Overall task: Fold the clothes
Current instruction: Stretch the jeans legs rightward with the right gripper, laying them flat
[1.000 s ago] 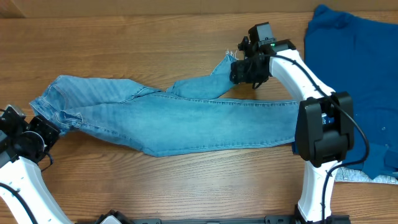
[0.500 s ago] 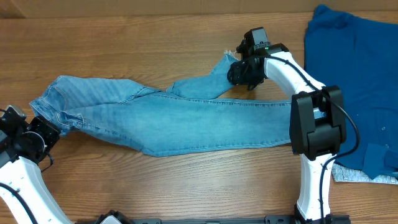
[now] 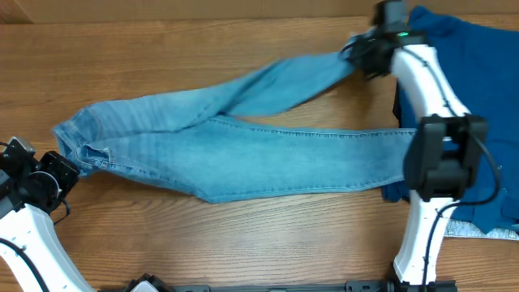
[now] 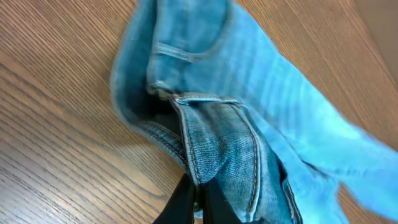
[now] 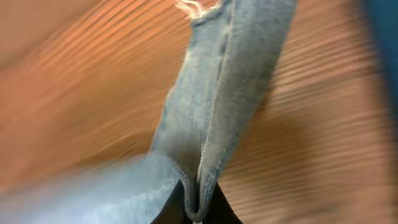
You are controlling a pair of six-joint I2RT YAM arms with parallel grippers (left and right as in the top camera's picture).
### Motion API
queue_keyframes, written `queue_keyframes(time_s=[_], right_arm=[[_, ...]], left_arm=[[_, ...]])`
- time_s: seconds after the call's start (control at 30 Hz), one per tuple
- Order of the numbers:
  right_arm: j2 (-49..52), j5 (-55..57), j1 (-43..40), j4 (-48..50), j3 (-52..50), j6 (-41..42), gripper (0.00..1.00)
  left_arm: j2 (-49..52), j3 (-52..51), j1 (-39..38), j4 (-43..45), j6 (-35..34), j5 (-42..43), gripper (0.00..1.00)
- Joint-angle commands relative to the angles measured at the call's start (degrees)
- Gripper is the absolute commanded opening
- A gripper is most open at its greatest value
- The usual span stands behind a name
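Observation:
The waistband edge would settle on the flat table close below, beside the jeans' pocket side, so my left gripper should open.
The clothes, a pair of light blue jeans (image 3: 268, 158), lie stretched across the wooden table, waist at the left and legs running right. My left gripper (image 3: 71, 168) is shut on the waistband edge at the left; in the left wrist view its black fingertips (image 4: 186, 202) pinch the stitched denim (image 4: 217, 130). My right gripper (image 3: 361, 55) is at the far right, shut on the upper leg near its frayed hem (image 5: 196, 9). That leg (image 3: 268, 85) is pulled taut. In the right wrist view the folded denim (image 5: 217, 106) sits clamped between my gripper's (image 5: 198, 208) fingers.
A large dark blue garment (image 3: 466, 89) covers the right end of the table, under my right arm. A small pale grey cloth (image 3: 474, 230) peeks out at its near edge. The lower jeans leg ends against the dark garment.
My right gripper has shut on the upper leg and carried it right and toward the far edge, straightening it. The waist end slid slightly. The left arm stayed put.

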Motion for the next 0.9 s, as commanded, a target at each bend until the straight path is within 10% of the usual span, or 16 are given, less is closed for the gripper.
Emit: queue_keyframes(time_s=[0.0,0.2,0.87], right_arm=[[-0.3,3.4,-4.4,-2.0,0.8,2.8,0.04],[-0.3,3.4,-6.5,-5.4,0.8,0.7,0.54],[-13.6,2.8,-6.3,-22.5,5.4,-11.0,0.61]], left_arm=[[0.0,1.7,0.3,0.2,0.5,0.8,0.04],[0.0,1.7,0.3,0.2,0.5,0.8,0.05],[0.0,1.7,0.3,0.2,1.0,0.8,0.11]])
